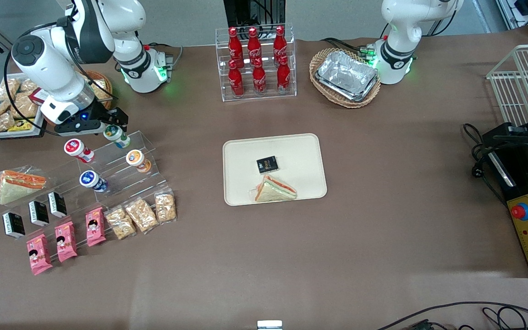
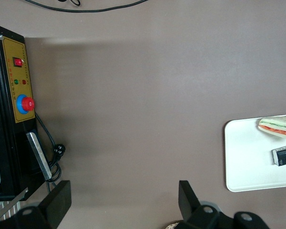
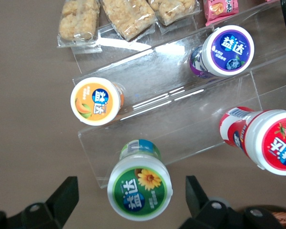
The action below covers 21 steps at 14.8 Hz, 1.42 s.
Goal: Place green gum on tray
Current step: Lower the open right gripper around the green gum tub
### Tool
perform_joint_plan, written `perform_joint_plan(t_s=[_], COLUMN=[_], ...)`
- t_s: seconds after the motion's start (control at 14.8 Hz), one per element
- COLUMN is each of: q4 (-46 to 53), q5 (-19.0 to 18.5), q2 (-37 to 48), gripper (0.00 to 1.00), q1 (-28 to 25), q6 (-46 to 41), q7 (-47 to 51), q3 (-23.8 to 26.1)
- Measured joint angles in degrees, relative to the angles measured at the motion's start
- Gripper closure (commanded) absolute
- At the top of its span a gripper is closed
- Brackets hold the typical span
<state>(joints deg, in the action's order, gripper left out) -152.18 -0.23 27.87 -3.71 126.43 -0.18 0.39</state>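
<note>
My right gripper grabs the bottle by its white lid next, to place the green gum on the tray.
The green gum is a small white bottle with a green-ringed lid. It lies on the top step of a clear acrylic stand, farthest from the front camera among the bottles there. My right gripper is open just above it, one finger on each side of the lid with a gap on both sides. In the front view the gripper hovers at the stand's top step. The cream-beige tray lies mid-table and holds a sandwich and a small black packet.
An orange-lidded bottle, a blue-lidded bottle and a red-lidded bottle lie on the same stand. Snack packs, pink packets and black packets sit nearer the camera. A cola bottle rack and foil trays in a basket stand farther away.
</note>
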Motion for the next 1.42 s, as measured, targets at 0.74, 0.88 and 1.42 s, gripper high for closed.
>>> perform_joint_plan(t_s=[0.74,0.88,1.42], q4=[-4.18,-4.58,-6.33], q5=[0.0,0.0,0.0], q2=[0.1,0.46,2.35], gripper=[0.04,0.04,0.61], q1=[0.01,0.02,0.02], q6=[4.91,4.92,4.93], q7=[-0.48,-0.75,-1.01], q3=[-0.17,-0.24,-0.28])
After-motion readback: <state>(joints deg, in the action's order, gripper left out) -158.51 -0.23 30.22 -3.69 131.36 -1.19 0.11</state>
